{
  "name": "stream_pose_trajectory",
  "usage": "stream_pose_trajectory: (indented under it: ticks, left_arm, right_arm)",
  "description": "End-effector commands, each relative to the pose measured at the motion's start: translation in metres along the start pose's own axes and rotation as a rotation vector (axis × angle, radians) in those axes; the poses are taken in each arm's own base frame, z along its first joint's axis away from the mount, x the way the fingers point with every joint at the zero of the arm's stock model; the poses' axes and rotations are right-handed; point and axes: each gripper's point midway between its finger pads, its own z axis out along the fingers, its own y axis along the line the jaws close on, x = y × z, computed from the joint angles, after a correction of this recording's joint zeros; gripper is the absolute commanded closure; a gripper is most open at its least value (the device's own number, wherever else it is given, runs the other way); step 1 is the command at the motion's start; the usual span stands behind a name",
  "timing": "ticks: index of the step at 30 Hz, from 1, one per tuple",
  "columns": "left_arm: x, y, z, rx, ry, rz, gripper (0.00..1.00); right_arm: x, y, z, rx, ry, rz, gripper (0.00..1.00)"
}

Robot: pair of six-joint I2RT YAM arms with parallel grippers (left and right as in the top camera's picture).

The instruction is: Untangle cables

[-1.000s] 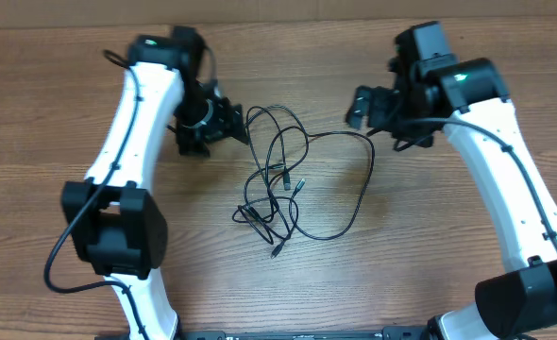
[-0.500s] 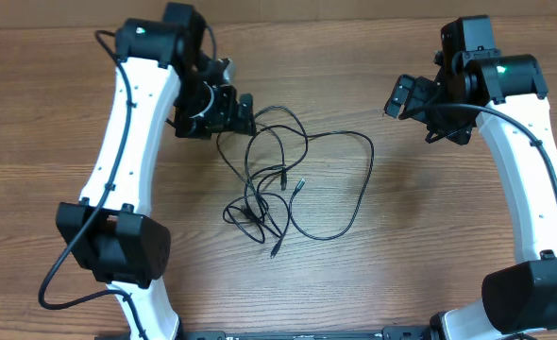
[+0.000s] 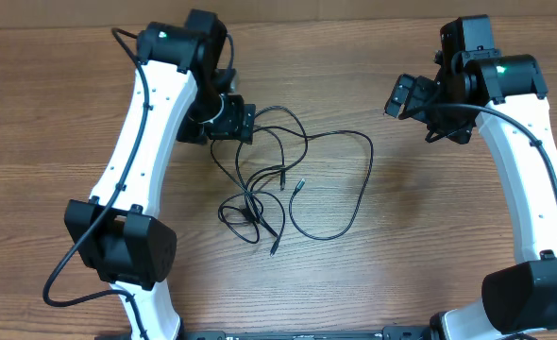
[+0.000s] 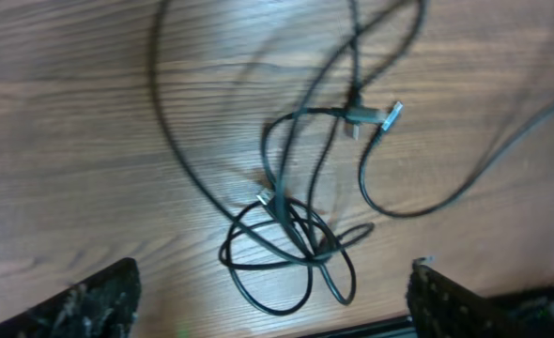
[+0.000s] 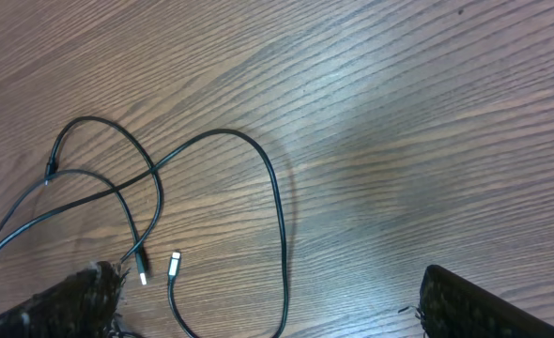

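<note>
The left gripper grabs a cable right at the knot next, to pull it up out of the tangle where the cables cross.
The cables (image 3: 260, 203) are thin black cords lying in loose overlapping loops mid-table, with a tighter knot at their lower left and a big loop reaching right. My left gripper (image 3: 244, 124) hovers at the loops' upper left, open and empty. In the left wrist view its fingers (image 4: 272, 310) frame the knot of cables (image 4: 286, 235) and a silvery plug (image 4: 390, 115) on the table. My right gripper (image 3: 398, 95) is open, up and right of the cables and apart from them. The right wrist view shows its fingers (image 5: 277, 314) above one cable loop (image 5: 277, 216) and two plug tips (image 5: 174, 263).
The wooden table (image 3: 430, 246) has its far edge along the top (image 3: 307, 21). The white arm links and black bases stand at the front left (image 3: 118, 246) and front right (image 3: 533, 283).
My left gripper has moved right, over the cables' upper left, and the left loops have shifted down-left. My right gripper drew back to the right, away from the cables, then held still.
</note>
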Motion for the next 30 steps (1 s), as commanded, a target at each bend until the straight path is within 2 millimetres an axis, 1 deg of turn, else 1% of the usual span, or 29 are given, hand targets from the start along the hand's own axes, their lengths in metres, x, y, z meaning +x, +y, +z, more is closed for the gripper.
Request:
stream_pose_trajectory:
  ticks: [1, 2, 4, 6, 8, 9, 10, 12, 17, 20, 21, 22, 23, 24, 26, 30]
  left_arm:
    - [-0.002, 0.021, -0.01, -0.025, -0.029, -0.1, 0.07]
    - [-0.001, 0.021, -0.01, -0.003, -0.024, -0.108, 0.07]
    - [0.004, 0.01, -0.01, 0.071, 0.005, -0.075, 0.07]
    - [0.014, -0.011, -0.013, 0.189, 0.042, 0.058, 0.06]
    - [0.027, -0.035, -0.017, 0.316, 0.067, 0.239, 0.0]
    - [0.03, -0.041, -0.015, 0.334, 0.071, 0.291, 0.0]
    - [0.032, -0.043, -0.013, 0.329, 0.078, 0.306, 0.0]
    - [0.031, -0.042, -0.004, 0.285, 0.089, 0.317, 0.0]
    - [0.029, -0.022, 0.022, 0.127, 0.123, 0.211, 0.01]
    - [0.035, -0.017, 0.034, 0.113, 0.159, 0.2, 0.04]
    - [0.038, -0.017, 0.037, 0.118, 0.172, 0.197, 0.06]
    - [0.041, -0.017, 0.04, 0.13, 0.187, 0.196, 0.11]
    - [0.046, -0.022, 0.042, 0.166, 0.203, 0.22, 0.11]
    - [0.049, -0.028, 0.044, 0.204, 0.214, 0.252, 0.11]
    - [0.057, -0.041, 0.047, 0.283, 0.231, 0.323, 0.06]
    - [0.06, -0.044, 0.06, 0.286, 0.238, 0.349, 0.06]
  right_arm:
    - [-0.002, -0.002, 0.002, 0.015, -0.007, 0.0, 0.0]
    - [-0.002, -0.002, 0.002, 0.015, -0.007, 0.0, 0.0]
    - [-0.002, -0.002, 0.002, 0.015, -0.007, 0.0, 0.0]
    - [-0.002, -0.002, 0.002, 0.015, -0.007, 0.0, 0.0]
    - [-0.002, -0.002, 0.002, 0.015, -0.007, 0.0, 0.0]
    - [-0.002, -0.002, 0.002, 0.015, -0.007, 0.0, 0.0]
    - [-0.002, -0.002, 0.002, 0.015, -0.007, 0.0, 0.0]
    - [-0.002, -0.002, 0.002, 0.015, -0.007, 0.0, 0.0]
    - [-0.002, -0.002, 0.002, 0.015, -0.007, 0.0, 0.0]
    - [-0.002, -0.002, 0.002, 0.015, -0.007, 0.0, 0.0]
    - [-0.002, -0.002, 0.002, 0.015, -0.007, 0.0, 0.0]
    - [-0.002, -0.002, 0.002, 0.015, -0.007, 0.0, 0.0]
    - [-0.002, -0.002, 0.002, 0.015, -0.007, 0.0, 0.0]
    - [-0.002, -0.002, 0.002, 0.015, -0.007, 0.0, 0.0]
    - [-0.002, -0.002, 0.002, 0.015, -0.007, 0.0, 0.0]
    - [-0.002, -0.002, 0.002, 0.015, -0.007, 0.0, 0.0]
